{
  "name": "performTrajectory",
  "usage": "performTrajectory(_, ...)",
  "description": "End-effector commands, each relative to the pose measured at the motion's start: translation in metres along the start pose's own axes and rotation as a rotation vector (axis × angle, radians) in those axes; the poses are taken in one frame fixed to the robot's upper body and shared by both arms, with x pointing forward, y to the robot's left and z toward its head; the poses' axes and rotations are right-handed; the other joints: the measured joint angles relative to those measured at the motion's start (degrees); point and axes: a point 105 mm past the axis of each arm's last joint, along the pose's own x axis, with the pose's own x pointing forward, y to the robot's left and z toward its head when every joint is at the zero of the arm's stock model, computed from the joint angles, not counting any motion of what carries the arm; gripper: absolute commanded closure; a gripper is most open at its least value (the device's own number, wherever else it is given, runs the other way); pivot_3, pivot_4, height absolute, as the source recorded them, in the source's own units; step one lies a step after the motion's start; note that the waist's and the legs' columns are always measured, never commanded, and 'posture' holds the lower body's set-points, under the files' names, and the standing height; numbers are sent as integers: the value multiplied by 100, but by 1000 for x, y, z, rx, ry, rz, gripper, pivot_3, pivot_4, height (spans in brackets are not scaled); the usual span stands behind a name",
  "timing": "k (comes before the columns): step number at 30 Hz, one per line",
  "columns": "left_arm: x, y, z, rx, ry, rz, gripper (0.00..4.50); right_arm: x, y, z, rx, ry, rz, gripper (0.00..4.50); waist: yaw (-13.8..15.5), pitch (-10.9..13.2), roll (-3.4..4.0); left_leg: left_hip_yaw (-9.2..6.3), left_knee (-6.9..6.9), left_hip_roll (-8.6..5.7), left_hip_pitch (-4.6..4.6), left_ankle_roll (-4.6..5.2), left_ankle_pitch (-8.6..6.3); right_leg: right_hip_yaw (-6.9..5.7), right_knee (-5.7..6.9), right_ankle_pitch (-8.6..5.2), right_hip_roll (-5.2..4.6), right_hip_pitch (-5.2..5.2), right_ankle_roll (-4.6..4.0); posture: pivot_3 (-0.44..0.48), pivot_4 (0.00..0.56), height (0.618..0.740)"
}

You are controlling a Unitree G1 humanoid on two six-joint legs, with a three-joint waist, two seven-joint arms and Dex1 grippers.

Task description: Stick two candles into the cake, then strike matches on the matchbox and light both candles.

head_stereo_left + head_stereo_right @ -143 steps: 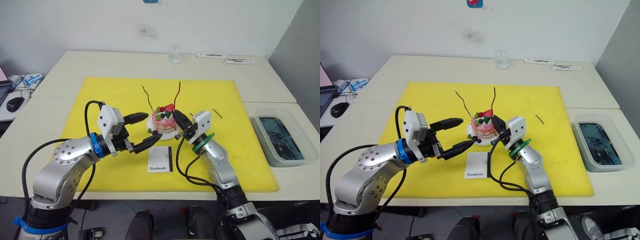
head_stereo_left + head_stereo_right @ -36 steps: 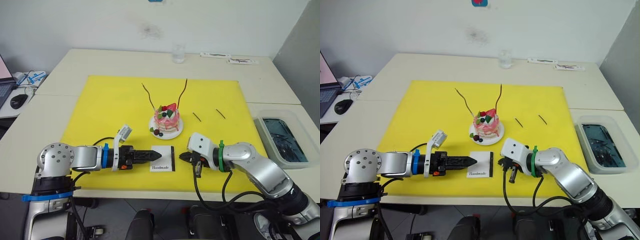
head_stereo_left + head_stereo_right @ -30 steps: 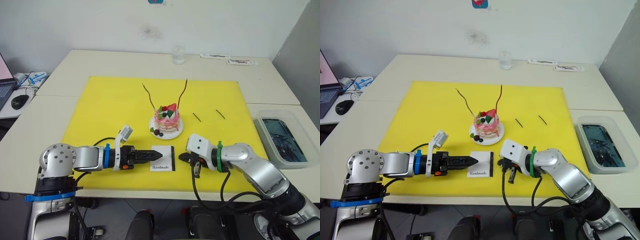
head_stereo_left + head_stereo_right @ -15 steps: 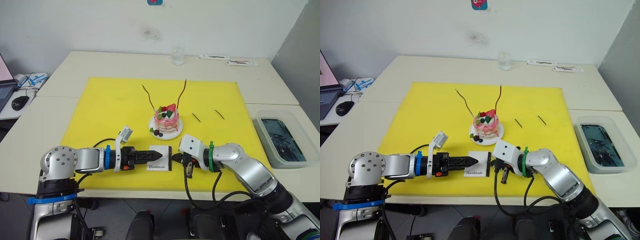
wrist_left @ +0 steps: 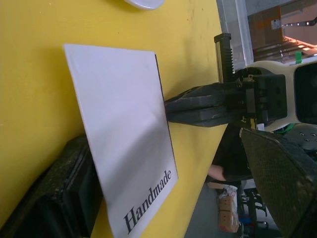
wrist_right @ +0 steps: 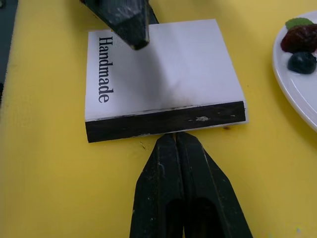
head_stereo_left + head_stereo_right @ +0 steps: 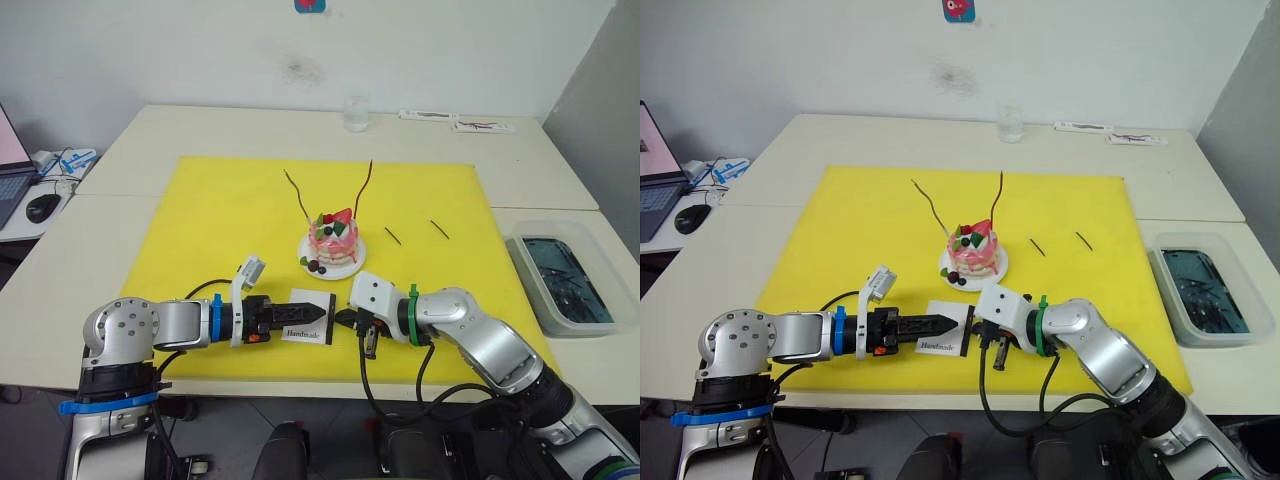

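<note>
I need to grab the matchbox with my left gripper by its end with the printed word (image 7: 303, 333). The matchbox's black striking strip (image 7: 331, 320) then stays free to light the matches.
The pink-and-white cake (image 7: 333, 244) stands on its white plate mid-mat, with two wavy candles (image 7: 296, 194) (image 7: 365, 184) stuck upright in it. Two short dark matches (image 7: 393, 236) (image 7: 439, 229) lie on the mat to its right. The white "Handmade" matchbox (image 7: 308, 320) lies in front of the cake. My left gripper (image 7: 298, 314) is open, one finger under the box's left edge (image 5: 124, 134) and the other hovering over its top. My right gripper (image 6: 176, 136) is shut and empty, its tips touching the box's black striking strip (image 6: 166, 121).
A yellow mat (image 7: 220, 220) covers the table's middle. A small glass (image 7: 353, 110) and flat white strips (image 7: 478, 125) sit at the back edge. A clear tub (image 7: 565, 285) with dark contents stands at the right. A mouse (image 7: 42, 207) lies far left.
My right gripper has moved left against the matchbox and slid it onto my left gripper's fingers. Cake, candles and matches have stayed put.
</note>
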Motion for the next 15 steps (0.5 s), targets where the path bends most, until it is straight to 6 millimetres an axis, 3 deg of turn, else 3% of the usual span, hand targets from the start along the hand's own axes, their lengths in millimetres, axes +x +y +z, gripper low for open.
performTrajectory(1, 10, 7, -17, -41, 72, 13, 0, 2, 1, 10, -40, -29, 18, 4454, 0, 0, 0, 0, 0, 0, 0, 0, 0, 0, -2, 0, 0, 0, 0, 0, 150, 740)
performTrajectory(4, 10, 8, -19, -42, 73, 17, 0, 2, 1, 11, -44, -32, 20, 4454, 0, 0, 0, 0, -1, 0, 0, 0, 0, 0, -3, 0, 0, 0, 0, 0, 150, 740)
performTrajectory(7, 10, 10, -20, -42, 71, 24, 601, 2, 1, 13, -46, -36, 22, 4500, -1, 0, 0, 0, -1, 0, 0, 0, 0, 0, -3, -1, 0, 0, -1, 0, 150, 740)
performTrajectory(15, 14, 15, -21, -39, 55, 50, 3155, 3, 2, 19, -48, -55, 28, 4500, 1, 0, 0, 0, -10, 0, -5, -2, -2, -2, -8, 4, -1, -4, 11, 0, 150, 740)
